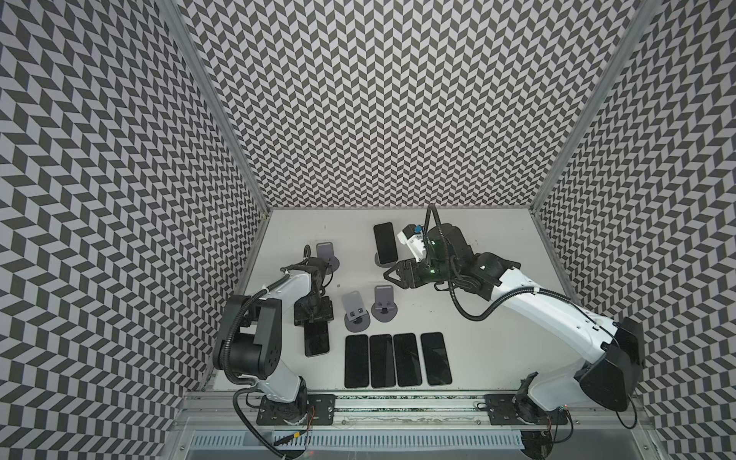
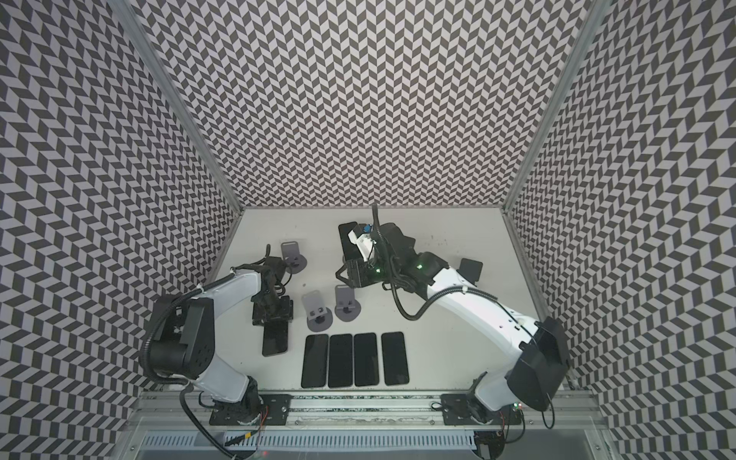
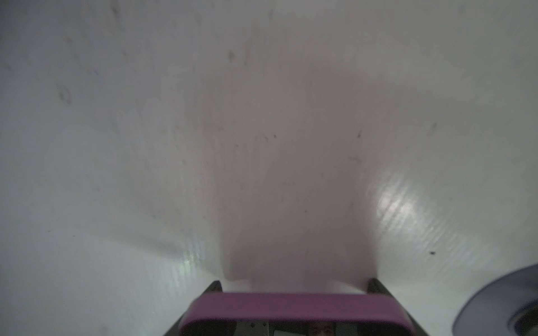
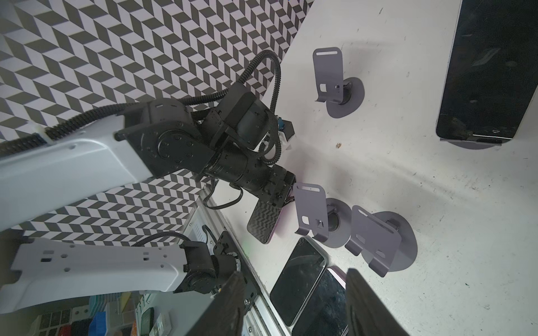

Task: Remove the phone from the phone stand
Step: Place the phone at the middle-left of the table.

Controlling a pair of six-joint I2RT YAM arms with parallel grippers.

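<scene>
My left gripper opens next, since the purple-edged phone (image 1: 317,338) is low over empty surface, so the phone would end on the tabletop beside the flat phones.
A black phone (image 1: 385,243) (image 4: 492,67) leans upright on a grey phone stand (image 1: 377,259) (image 4: 471,144) at the back of the table. My right gripper (image 1: 387,275) (image 4: 294,279) hovers just in front of that stand, open, nothing between its fingers. My left gripper (image 1: 314,312) (image 3: 295,291) is shut on a purple-edged phone (image 1: 317,338) (image 3: 294,305) (image 4: 263,221), gripping one short end. That phone is held low over the table at the left, just left of the phones lying flat.
Three empty grey stands (image 1: 327,255) (image 1: 355,310) (image 1: 384,304) stand left of the middle. Several dark phones (image 1: 394,360) lie flat side by side near the front edge. Patterned walls (image 1: 119,199) close in the white table (image 1: 498,318) on three sides.
</scene>
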